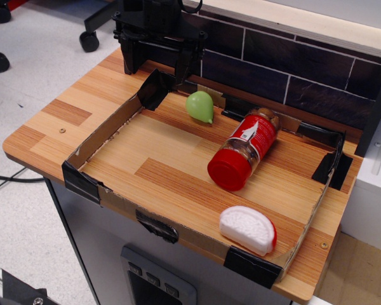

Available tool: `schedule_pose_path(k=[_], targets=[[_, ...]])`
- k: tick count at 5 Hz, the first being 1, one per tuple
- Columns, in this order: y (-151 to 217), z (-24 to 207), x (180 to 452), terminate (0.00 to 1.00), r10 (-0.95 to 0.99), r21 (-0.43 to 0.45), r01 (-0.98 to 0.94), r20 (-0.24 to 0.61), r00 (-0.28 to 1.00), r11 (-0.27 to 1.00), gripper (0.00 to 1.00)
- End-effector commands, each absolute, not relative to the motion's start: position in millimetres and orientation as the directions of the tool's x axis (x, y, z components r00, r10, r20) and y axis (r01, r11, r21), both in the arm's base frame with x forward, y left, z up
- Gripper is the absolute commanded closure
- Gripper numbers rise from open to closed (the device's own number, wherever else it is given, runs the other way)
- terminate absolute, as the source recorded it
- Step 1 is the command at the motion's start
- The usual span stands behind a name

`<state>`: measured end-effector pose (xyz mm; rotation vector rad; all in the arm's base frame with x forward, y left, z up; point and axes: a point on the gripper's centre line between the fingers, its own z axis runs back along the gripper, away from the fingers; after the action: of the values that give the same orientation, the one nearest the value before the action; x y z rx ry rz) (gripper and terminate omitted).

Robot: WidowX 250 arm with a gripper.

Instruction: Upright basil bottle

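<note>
The gripper will next stand the basil bottle upright on the bottle's base (pixel 268 117), so it will grab the bottle by its red cap (pixel 230 169).
The basil bottle (pixel 244 149) lies on its side inside the low cardboard-walled tray (pixel 108 136), its wide red cap pointing toward the front and its base toward the back wall. My black gripper (pixel 157 63) hangs at the tray's back left corner, well left of the bottle and not touching it. Its two fingers stand apart with nothing between them.
A green pear-shaped toy (pixel 200 106) lies near the back wall, between the gripper and the bottle. A red-and-white wedge-shaped toy (pixel 247 229) lies at the front right. A dark tiled wall (pixel 292 70) runs behind the tray. A white unit (pixel 374 184) stands at right.
</note>
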<state>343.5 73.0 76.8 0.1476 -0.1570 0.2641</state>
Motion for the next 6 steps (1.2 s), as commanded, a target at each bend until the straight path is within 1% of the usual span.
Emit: schedule_pose_path(k=[1,2,3,4,5,6], targets=[[73,77,344,0.00,0.248,0.124,-0.271,0.173,0.953,0.955,0.00],[59,89,330,0.00,0.236,0.112,-0.254,0.155,0.959,0.961,0.00],[31,105,307,0.00,0.193,0.047,-0.199,0.110,0.975,0.979,0.00],[2,105,290,0.00,0.139,0.020,-0.141,0.070,0.988,0.990,0.00],[-24,95,278,0.00,0.082,0.019,-0.083,0.059,0.995,0.996,0.00],[-41,78,277,0.00,0.043,0.016,-0.044,0.050,0.998,0.999,0.00]])
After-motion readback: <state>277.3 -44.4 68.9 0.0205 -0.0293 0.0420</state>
